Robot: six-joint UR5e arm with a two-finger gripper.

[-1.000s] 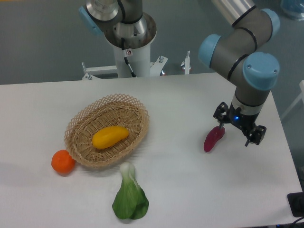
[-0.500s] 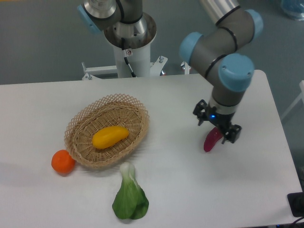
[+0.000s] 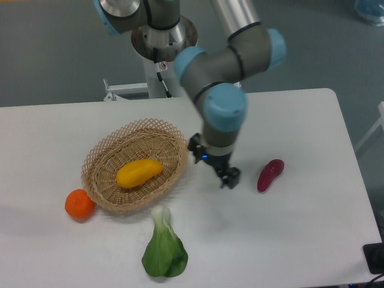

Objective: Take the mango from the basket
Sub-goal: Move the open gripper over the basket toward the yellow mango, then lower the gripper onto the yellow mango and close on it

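My gripper picks up the yellow-orange mango by its plump middle (image 3: 139,173) next, to lift it out of the wicker basket (image 3: 108,148).
A yellow-orange mango (image 3: 138,173) lies in the middle of the tan wicker basket (image 3: 108,148) on the left half of the table. My gripper (image 3: 213,166) hangs above the table just right of the basket's right rim. Its fingers are spread apart with nothing between them. It is apart from the mango, about a basket half-width to its right.
A round orange fruit (image 3: 80,204) rests against the basket's lower left side. A green leafy vegetable (image 3: 164,252) lies in front of the basket. A dark red-purple oblong vegetable (image 3: 269,175) lies to the right of the gripper. The arm's base (image 3: 162,54) stands behind the table.
The arm has swung left across the table, from above the purple vegetable to beside the basket's right rim. The purple vegetable stays on the table. The gripper remains open.
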